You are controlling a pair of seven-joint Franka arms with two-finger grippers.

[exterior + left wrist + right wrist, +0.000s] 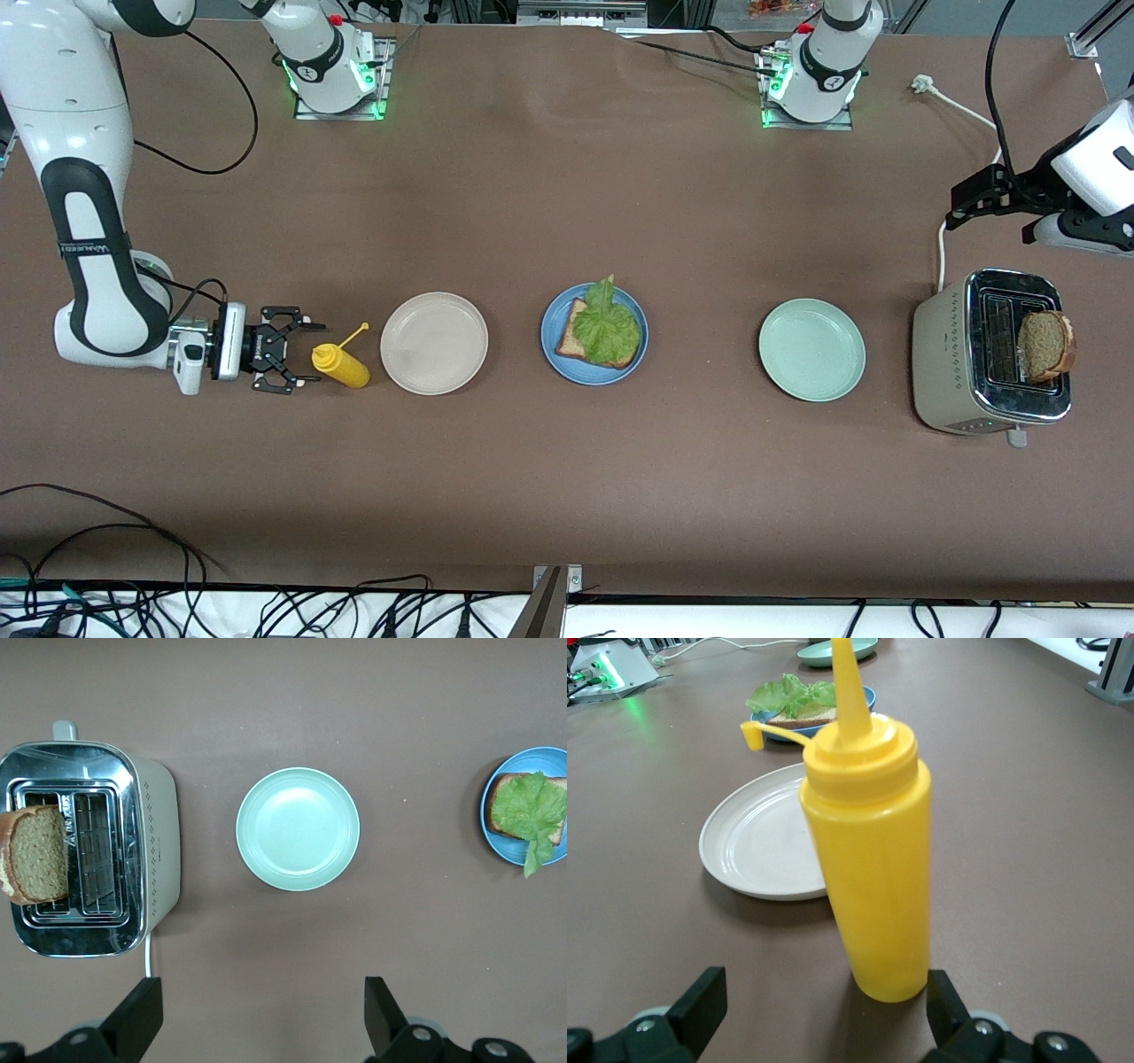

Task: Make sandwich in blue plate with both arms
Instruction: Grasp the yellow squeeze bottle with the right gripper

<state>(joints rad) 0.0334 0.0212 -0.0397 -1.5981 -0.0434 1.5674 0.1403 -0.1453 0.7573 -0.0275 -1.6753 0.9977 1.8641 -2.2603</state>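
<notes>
The sandwich on the blue plate (551, 330) is to be dressed. My right gripper will grab the yellow squeeze bottle by its body (337, 365) next for that.
The blue plate (551, 330) sits mid-table holding one slice of brown bread (571, 332) with a frilly lettuce leaf (608, 328) on top. A second brown slice (1044, 344) stands in one slot of the toaster (952, 354) at the left arm's end of the table. My left gripper (961, 206) hangs open and empty above the table beside the toaster; its wrist view looks down on the toaster (155, 842), its slice (37, 853) and the blue plate (523, 755). My right gripper (306, 354) is low at the right arm's end, open, with a yellow squeeze bottle (873, 868) just ahead of its fingertips.
A beige plate (434, 343) lies between the yellow bottle (341, 365) and the blue plate. A pale green plate (811, 349) lies between the blue plate and the toaster. The toaster's white cord (941, 239) runs toward the left arm's base.
</notes>
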